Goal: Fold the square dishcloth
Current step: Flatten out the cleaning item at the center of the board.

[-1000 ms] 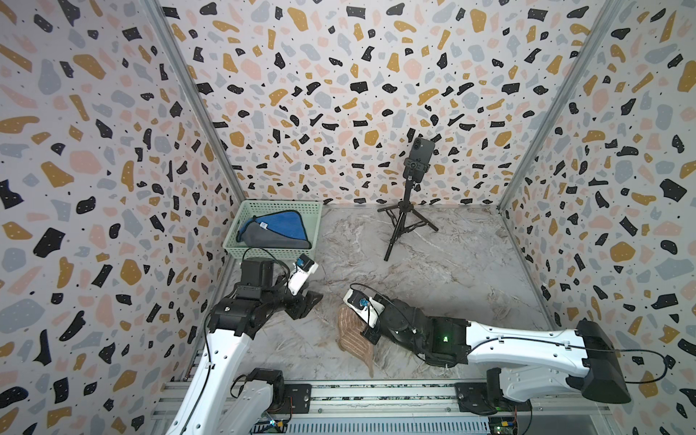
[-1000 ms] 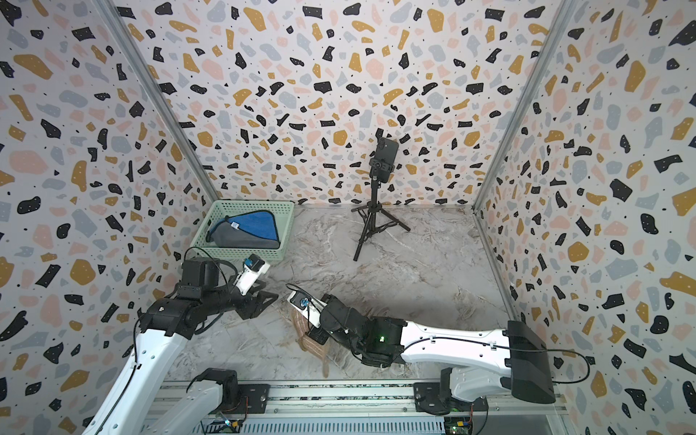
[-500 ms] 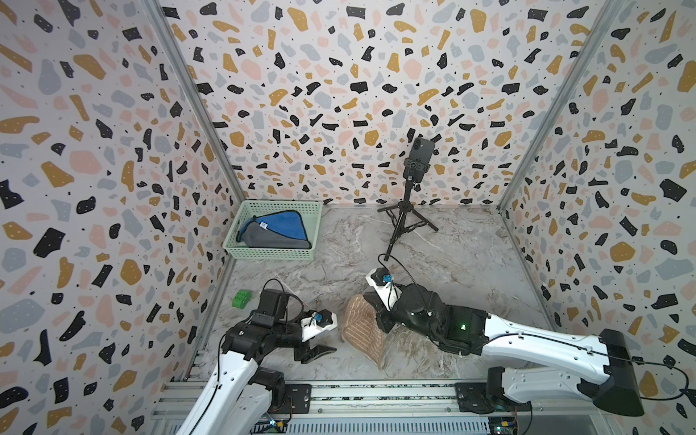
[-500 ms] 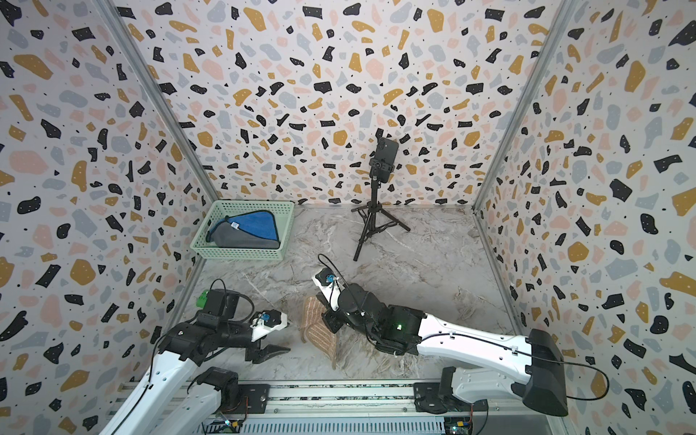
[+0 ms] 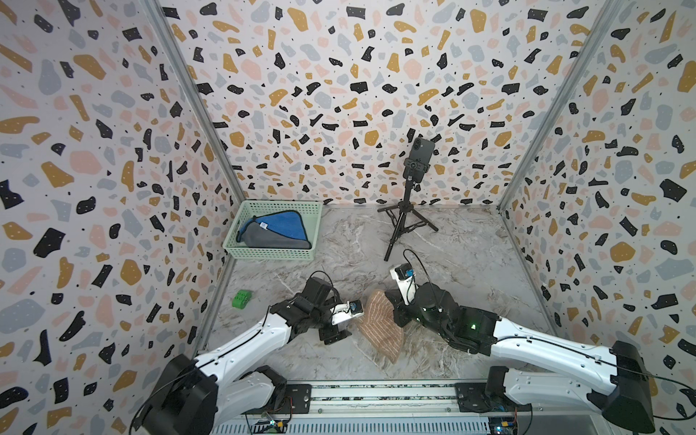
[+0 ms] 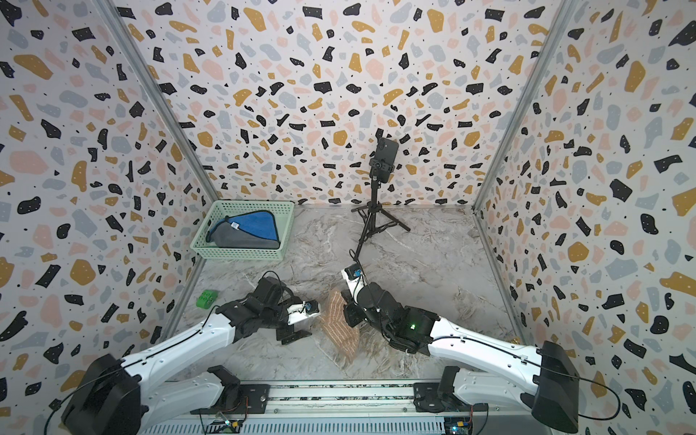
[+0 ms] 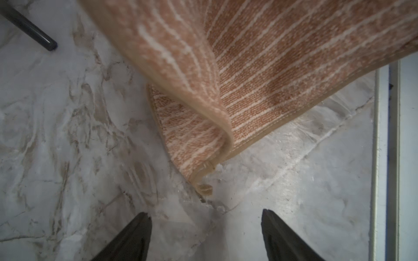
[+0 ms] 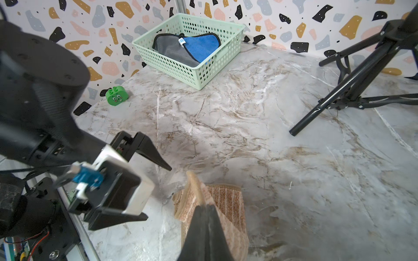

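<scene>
My left gripper grabs the dishcloth's loose corner next, opposite the dishcloth's edge my right gripper holds, to spread the dishcloth flat for folding.
The square dishcloth [image 5: 379, 328] [image 6: 339, 329], orange with pale stripes, lies partly doubled over on the marble floor near the front. My right gripper [image 5: 394, 307] [image 6: 348, 310] [image 8: 207, 206] is shut on a raised edge of the dishcloth [image 8: 228, 203], holding that part up off the floor. My left gripper [image 5: 344, 327] [image 6: 307, 324] [image 7: 205, 214] [image 8: 158, 193] stands open just left of the cloth, low over the floor, nothing between its fingers. A loose corner of the dishcloth [image 7: 271, 67] rests on the floor just ahead of the open jaws.
A pale green basket [image 5: 271, 254] holding blue and grey cloths stands at the back left. A black tripod [image 5: 405, 222] with a phone stands at the back centre. A green toy block [image 5: 241, 299] sits by the left wall. A metal rail [image 5: 376, 391] runs along the front edge.
My left gripper has come down and right, up to the cloth's near corner, and its jaws have widened. My right gripper has drawn the held cloth edge back and to the right.
</scene>
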Tool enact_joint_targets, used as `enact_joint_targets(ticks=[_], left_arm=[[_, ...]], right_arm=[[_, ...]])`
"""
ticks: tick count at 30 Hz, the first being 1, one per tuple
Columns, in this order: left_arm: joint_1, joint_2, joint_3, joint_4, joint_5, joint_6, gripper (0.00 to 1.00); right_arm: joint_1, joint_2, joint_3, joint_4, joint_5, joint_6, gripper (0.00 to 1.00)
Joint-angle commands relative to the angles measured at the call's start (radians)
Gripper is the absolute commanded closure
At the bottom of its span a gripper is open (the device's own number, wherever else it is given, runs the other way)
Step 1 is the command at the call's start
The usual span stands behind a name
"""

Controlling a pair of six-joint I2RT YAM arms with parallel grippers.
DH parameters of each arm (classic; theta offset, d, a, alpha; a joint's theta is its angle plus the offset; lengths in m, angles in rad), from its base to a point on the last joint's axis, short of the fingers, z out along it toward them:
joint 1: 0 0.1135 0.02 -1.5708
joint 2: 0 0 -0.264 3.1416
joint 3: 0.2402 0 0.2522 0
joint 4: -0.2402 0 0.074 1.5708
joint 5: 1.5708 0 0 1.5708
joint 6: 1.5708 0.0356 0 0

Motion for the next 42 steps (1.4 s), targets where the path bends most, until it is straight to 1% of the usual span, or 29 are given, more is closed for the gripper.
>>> enact_joint_targets(ticks=[1,3,6,8,11,13,15,16,19,21,23,25,28,30,33,36,38,40,42], left_arm=[[-0.039,0.051,0.069,0.058,-0.009,0.003,0.19],[-0.076,0.089,0.090,0.042,-0.038,0.030,0.20],[-0.105,0.132,0.127,-0.004,-0.042,0.068,0.21],[-0.126,0.147,0.127,0.000,-0.060,0.096,0.22],[-0.153,0.192,0.124,0.031,-0.123,0.110,0.23],[-0.166,0.235,0.130,0.071,-0.184,0.093,0.27],[-0.174,0.279,0.147,0.107,-0.252,0.069,0.35],[-0.176,0.293,0.157,0.114,-0.269,0.065,0.41],[-0.177,0.302,0.175,0.115,-0.278,0.058,0.65],[-0.177,0.281,0.185,0.096,-0.249,0.050,0.79],[-0.177,0.245,0.188,0.064,-0.211,0.043,0.99],[-0.178,0.201,0.192,0.023,-0.196,0.031,1.00],[-0.178,0.112,0.205,-0.095,-0.216,0.044,1.00],[-0.178,0.031,0.209,-0.188,-0.255,0.068,1.00],[-0.178,-0.128,0.209,-0.347,-0.341,0.093,1.00],[-0.179,-0.284,0.228,-0.547,-0.385,0.138,1.00],[-0.179,-0.372,0.262,-0.690,-0.388,0.139,1.00],[-0.181,-0.432,0.303,-0.835,-0.372,0.131,1.00],[-0.181,-0.458,0.335,-0.942,-0.364,0.119,1.00]], right_arm=[[-0.010,-0.053,-0.007,0.015,-0.005,0.016,1.00],[-0.017,-0.075,-0.019,0.015,-0.002,0.014,1.00],[-0.024,-0.102,-0.043,0.014,0.004,0.012,1.00],[-0.067,-0.117,-0.063,0.014,0.002,0.016,1.00],[-0.105,-0.126,-0.094,0.015,-0.018,0.030,1.00],[-0.128,-0.133,-0.115,0.020,-0.040,0.042,1.00],[-0.155,-0.145,-0.136,0.024,-0.066,0.049,1.00],[-0.162,-0.151,-0.142,0.023,-0.074,0.051,1.00],[-0.176,-0.163,-0.155,0.024,-0.086,0.054,1.00],[-0.180,-0.171,-0.159,0.053,-0.092,0.053,1.00],[-0.182,-0.175,-0.163,0.057,-0.095,0.052,1.00],[-0.183,-0.179,-0.166,0.062,-0.099,0.053,1.00],[-0.184,-0.195,-0.170,0.074,-0.133,0.051,1.00],[-0.183,-0.213,-0.171,0.082,-0.173,0.050,1.00],[-0.181,-0.252,-0.181,0.093,-0.233,0.052,1.00],[-0.173,-0.299,-0.194,0.079,-0.297,0.065,1.00],[-0.157,-0.335,-0.203,0.070,-0.341,0.076,1.00],[-0.134,-0.378,-0.213,0.070,-0.379,0.087,1.00],[-0.108,-0.411,-0.214,0.056,-0.386,0.097,1.00]])
